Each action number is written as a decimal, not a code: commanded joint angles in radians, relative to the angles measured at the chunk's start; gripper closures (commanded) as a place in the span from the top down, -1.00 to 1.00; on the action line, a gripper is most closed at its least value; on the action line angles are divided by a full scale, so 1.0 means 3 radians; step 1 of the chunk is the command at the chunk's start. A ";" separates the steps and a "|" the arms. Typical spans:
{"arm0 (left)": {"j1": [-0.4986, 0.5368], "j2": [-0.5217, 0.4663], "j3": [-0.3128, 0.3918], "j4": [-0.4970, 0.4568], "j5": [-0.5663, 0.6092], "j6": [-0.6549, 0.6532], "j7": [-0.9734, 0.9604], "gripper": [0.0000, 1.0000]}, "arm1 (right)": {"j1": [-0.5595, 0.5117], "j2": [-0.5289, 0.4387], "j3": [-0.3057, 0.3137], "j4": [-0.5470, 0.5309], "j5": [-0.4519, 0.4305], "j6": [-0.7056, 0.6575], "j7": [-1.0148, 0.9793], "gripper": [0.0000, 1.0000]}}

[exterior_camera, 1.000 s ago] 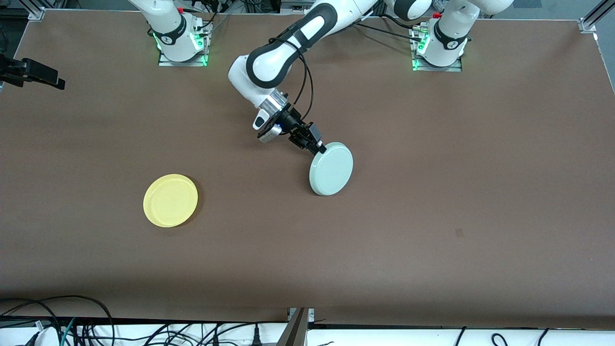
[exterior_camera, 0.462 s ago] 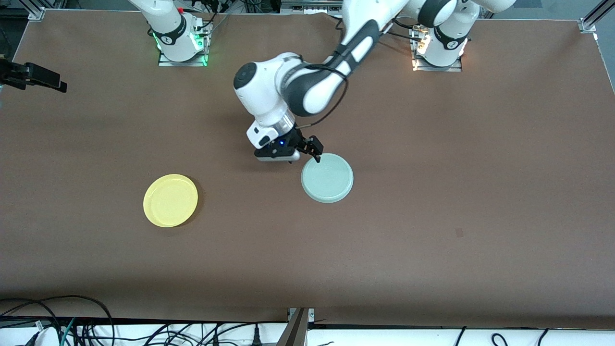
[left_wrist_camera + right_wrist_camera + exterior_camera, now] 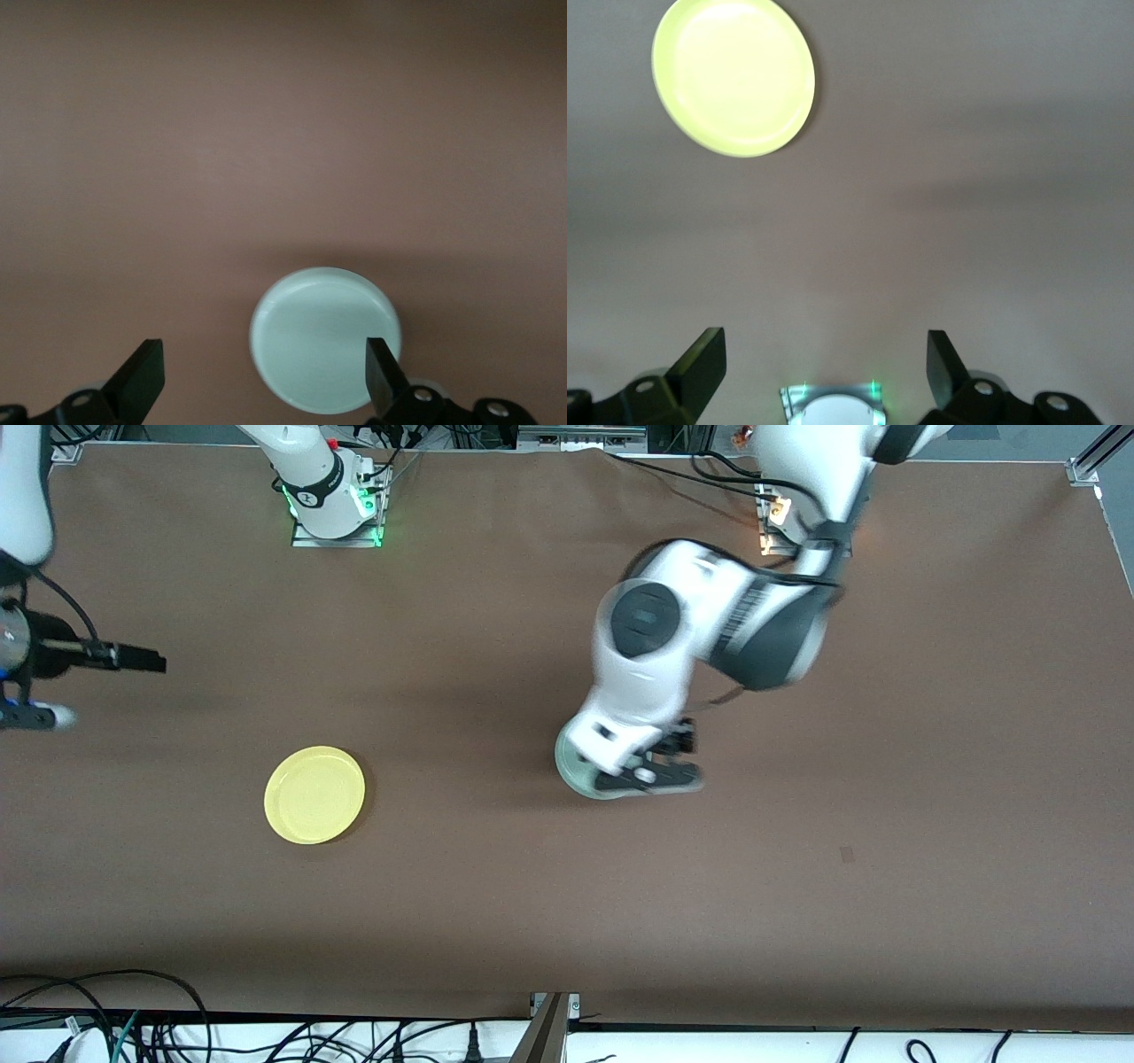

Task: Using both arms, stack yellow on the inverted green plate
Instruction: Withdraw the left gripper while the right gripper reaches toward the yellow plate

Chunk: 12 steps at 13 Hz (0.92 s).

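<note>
I will stack the yellow plate on the inverted green plate, so I will next pick up the yellow plate by its rim (image 3: 358, 763) with my right gripper.
The yellow plate (image 3: 314, 794) lies rim up on the brown table, toward the right arm's end; it also shows in the right wrist view (image 3: 733, 75). The pale green plate (image 3: 571, 766) lies flat and bottom up near the table's middle, mostly hidden under the left arm's wrist. In the left wrist view the green plate (image 3: 323, 350) lies below the left gripper (image 3: 263, 376), which is open, empty and above it. The left gripper (image 3: 669, 760) hangs over the green plate. The right gripper (image 3: 146, 660) is open and empty in the air at the right arm's end (image 3: 824, 363).
The right arm's green-lit base (image 3: 335, 505) stands at the table's back edge and shows in the right wrist view (image 3: 833, 412). Cables (image 3: 133, 1027) lie past the table's near edge. A small dark mark (image 3: 846, 855) is on the table.
The left gripper let go of the tilted green plate, which now lies flat and bottom up. The left arm rose and swung over it. The right arm came farther into view.
</note>
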 commanded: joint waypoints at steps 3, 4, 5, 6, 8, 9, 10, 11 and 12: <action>0.0505 -0.0517 -0.0050 -0.0176 -0.0121 -0.0781 0.1003 1.00 | -0.0021 0.0542 0.0015 -0.0187 0.0146 0.0753 0.0024 1.00; 0.0648 -0.0624 -0.0066 -0.0207 -0.0116 -0.0909 0.1029 1.00 | -0.0026 0.0593 0.0015 -0.0310 0.0223 0.0993 0.0024 1.00; 0.0761 -0.0696 -0.0045 -0.0237 -0.0126 -0.0982 0.1181 1.00 | -0.0031 0.0629 0.0015 -0.0438 0.0229 0.1223 0.0024 1.00; 0.0802 -0.0859 -0.0015 -0.0420 -0.0090 -0.0977 0.1522 1.00 | -0.0031 0.0649 0.0015 -0.0601 0.0229 0.1479 0.0024 1.00; 0.0996 -0.1120 -0.0009 -0.0667 -0.0014 -0.0977 0.1964 1.00 | -0.0031 0.0680 0.0015 -0.0969 0.0392 0.2076 0.0024 1.00; 0.1078 -0.1283 -0.0020 -0.0819 -0.0003 -0.1007 0.1975 1.00 | -0.0031 0.0726 0.0015 -0.1067 0.0489 0.2292 0.0024 1.00; 0.1190 -0.1548 -0.0055 -0.1170 -0.0003 -0.0962 0.2001 1.00 | -0.0031 0.0787 0.0015 -0.1088 0.0545 0.2411 0.0014 1.00; 0.1328 -0.1793 -0.0131 -0.1508 -0.0033 -0.0866 0.2016 1.00 | -0.0046 0.0843 0.0015 -0.1089 0.0581 0.2518 -0.0016 1.00; 0.1486 -0.1943 -0.0340 -0.1718 0.0012 -0.0789 0.2031 1.00 | -0.0061 0.0905 0.0020 -0.1099 0.0653 0.2656 -0.0052 1.00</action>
